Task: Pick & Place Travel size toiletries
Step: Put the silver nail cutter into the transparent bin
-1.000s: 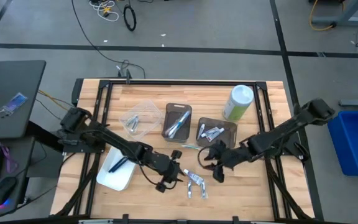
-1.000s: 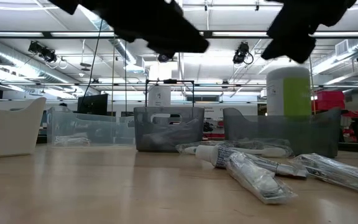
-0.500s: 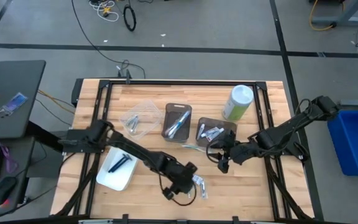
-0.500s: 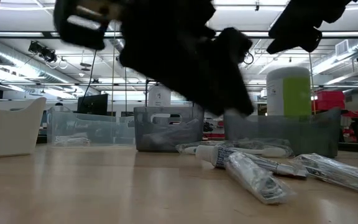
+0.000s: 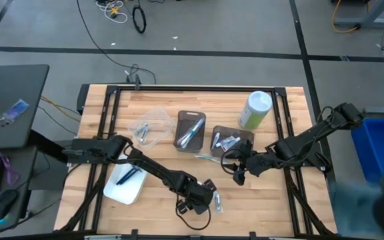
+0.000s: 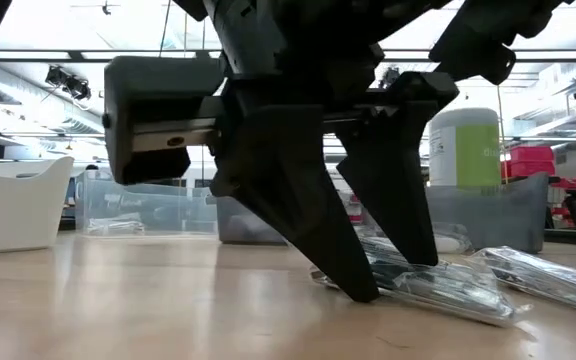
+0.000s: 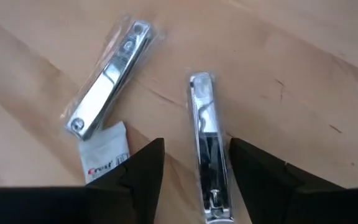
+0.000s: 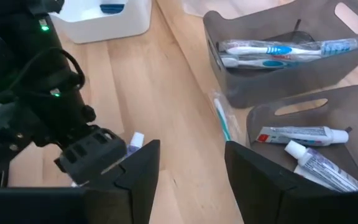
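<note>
I should close my left gripper now, as its fingers are beside the second wrapped clipper [image 7: 211, 146] at the wood and would hold the clipper.
Two nail clippers in clear wrap [image 7: 107, 84] [image 7: 207, 149] and a Crest toothpaste tube [image 7: 107, 160] lie flat on the wood near the table's near edge. My left gripper [image 5: 202, 199] [image 7: 194, 177] is open and points down, its fingers on either side of the second clipper [image 6: 438, 287]. My right gripper [image 5: 235, 172] [image 8: 188, 180] is open and hovers empty beside the bin of tubes [image 8: 303, 134]. A wrapped toothbrush [image 8: 222, 118] lies on the table by the bins. My left gripper comes from above with its fingertips [image 6: 353, 285] down at the table top, one on each side of the wrapped clipper and lying along it. Whether they touch the wrapper I cannot tell.
Dark bin with toothbrushes [image 5: 191, 130], dark bin with tubes [image 5: 232, 141], clear bin [image 5: 149, 127], green canister with a white lid [image 5: 255, 110], white tray [image 5: 125, 181] holding a dark blue item. More wrapped items [image 6: 548, 275] lie to one side.
My left gripper has moved toward the table's right and near edge and come down until its open fingers stand at the table around a wrapped clipper. My right gripper has drawn back slightly toward the right.
</note>
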You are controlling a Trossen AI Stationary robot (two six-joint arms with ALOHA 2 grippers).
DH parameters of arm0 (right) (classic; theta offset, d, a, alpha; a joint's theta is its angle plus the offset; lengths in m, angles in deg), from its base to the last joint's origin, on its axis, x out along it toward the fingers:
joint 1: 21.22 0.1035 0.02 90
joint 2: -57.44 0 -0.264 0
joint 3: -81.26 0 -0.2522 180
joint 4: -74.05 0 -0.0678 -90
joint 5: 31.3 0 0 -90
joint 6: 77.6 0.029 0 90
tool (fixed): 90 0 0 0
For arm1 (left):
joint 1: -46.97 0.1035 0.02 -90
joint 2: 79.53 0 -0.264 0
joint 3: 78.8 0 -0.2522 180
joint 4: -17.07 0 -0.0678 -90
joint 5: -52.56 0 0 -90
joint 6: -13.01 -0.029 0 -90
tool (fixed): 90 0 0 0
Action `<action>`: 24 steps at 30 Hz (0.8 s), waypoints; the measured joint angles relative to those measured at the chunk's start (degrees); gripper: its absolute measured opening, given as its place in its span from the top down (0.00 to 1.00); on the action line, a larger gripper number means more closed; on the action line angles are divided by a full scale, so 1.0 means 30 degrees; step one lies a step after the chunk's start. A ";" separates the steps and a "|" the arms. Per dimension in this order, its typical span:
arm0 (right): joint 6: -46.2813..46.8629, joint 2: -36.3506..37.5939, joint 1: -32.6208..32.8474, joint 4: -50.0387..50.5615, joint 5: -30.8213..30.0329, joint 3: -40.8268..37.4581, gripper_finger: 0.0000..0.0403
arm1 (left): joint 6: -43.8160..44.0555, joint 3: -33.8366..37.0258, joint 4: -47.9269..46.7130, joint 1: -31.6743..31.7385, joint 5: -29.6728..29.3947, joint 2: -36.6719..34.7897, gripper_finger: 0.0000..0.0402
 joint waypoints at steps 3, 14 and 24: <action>0.0000 0.0000 0.0000 0.0007 0.0003 0.0000 0.52 | 0.1624 -0.0036 -0.0386 0.0047 0.0129 0.0015 0.58; 0.0073 0.0000 0.0015 -0.0046 0.0163 0.0000 0.53 | 0.7914 0.0066 -0.1682 0.0105 0.1341 -0.0262 0.86; 0.0078 0.0000 0.0015 -0.0070 0.0163 0.0000 0.53 | 1.0529 0.0170 -0.8459 -0.0019 -0.2071 -0.2795 0.82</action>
